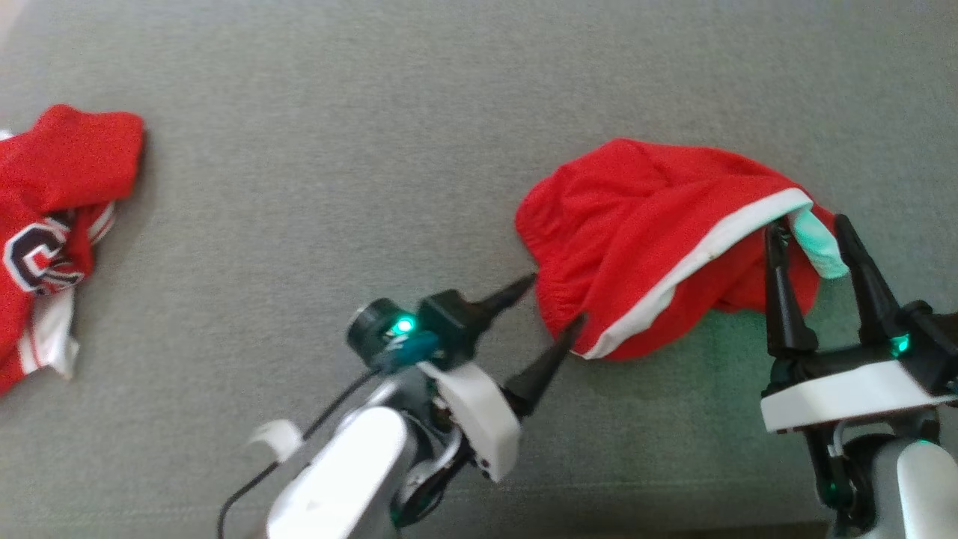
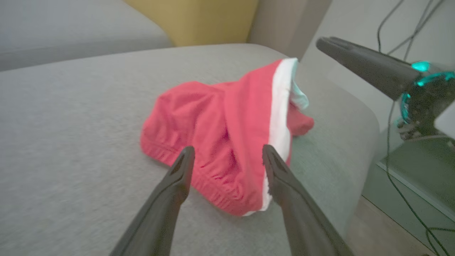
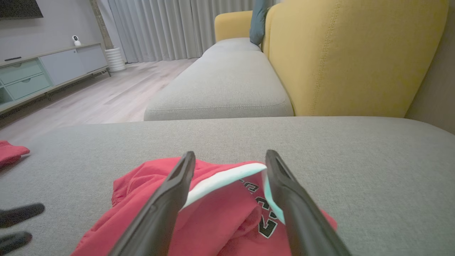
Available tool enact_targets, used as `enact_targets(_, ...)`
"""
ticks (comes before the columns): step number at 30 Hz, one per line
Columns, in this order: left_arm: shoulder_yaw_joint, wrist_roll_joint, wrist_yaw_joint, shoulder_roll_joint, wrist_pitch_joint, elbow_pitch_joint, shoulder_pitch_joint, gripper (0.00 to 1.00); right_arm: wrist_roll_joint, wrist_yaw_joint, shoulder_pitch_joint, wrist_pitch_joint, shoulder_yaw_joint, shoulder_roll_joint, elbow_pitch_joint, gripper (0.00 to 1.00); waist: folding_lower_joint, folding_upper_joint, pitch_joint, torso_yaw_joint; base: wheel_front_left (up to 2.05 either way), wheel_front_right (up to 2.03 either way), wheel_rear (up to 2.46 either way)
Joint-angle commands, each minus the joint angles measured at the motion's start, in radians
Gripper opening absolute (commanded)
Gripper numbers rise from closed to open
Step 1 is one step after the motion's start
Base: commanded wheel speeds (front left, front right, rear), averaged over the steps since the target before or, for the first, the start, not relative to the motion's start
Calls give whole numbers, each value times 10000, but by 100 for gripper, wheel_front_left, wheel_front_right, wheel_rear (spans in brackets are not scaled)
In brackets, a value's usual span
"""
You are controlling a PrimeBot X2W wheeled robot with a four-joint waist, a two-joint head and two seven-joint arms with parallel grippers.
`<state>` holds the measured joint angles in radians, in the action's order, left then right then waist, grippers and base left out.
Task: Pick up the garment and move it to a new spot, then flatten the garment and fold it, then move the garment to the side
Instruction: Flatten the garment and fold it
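Observation:
I need to grab the red shorts with my left gripper next, by the waistband end of the white stripe (image 1: 594,349) (image 2: 261,205). Then I can spread the bunched shorts out flat.
The garment (image 1: 636,224), red shorts with a white side stripe, lies bunched on the grey cushion (image 1: 374,150). My left gripper (image 1: 554,301) is open at its near-left elastic edge, the fingertips straddling the waistband without closing. In the left wrist view the garment (image 2: 220,121) lies just past the open left gripper (image 2: 228,148). My right gripper (image 1: 807,224) is open at the garment's right end, a white hem flap between its fingers. The right wrist view shows the garment (image 3: 231,209) under the open right gripper (image 3: 231,154), with black lettering on the cloth.
A second red jersey (image 1: 52,224) lies at the cushion's far left. A yellow sofa back (image 3: 355,53) rises behind the cushion. The cushion's rounded edge (image 2: 359,117) drops to the floor near the right arm, with cables (image 2: 398,149) beyond.

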<state>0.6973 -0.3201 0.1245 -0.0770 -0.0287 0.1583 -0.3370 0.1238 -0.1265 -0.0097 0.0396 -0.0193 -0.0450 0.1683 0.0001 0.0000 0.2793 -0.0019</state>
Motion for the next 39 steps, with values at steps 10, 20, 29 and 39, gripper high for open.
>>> enact_targets(10,551,-592,34,-159,-211,966,-1317,0,224,-42,-372,-284,250,-53,98,100,-1,0,471,-666,0,0,0)
enact_targets(20,-299,-1054,-201,-273,393,1609,-1749,0,355,-42,-388,-376,161,-53,45,100,-1,0,548,-662,0,0,0)
enact_targets(29,-1346,-1626,-698,-755,315,1937,-2056,0,431,-42,-375,-324,89,-53,-22,100,-1,0,531,-613,0,0,0)
enact_targets(39,-1544,-1643,-953,-1224,442,1662,-1748,100,357,-42,-419,-275,-30,-53,13,100,-1,0,471,-450,0,0,0)
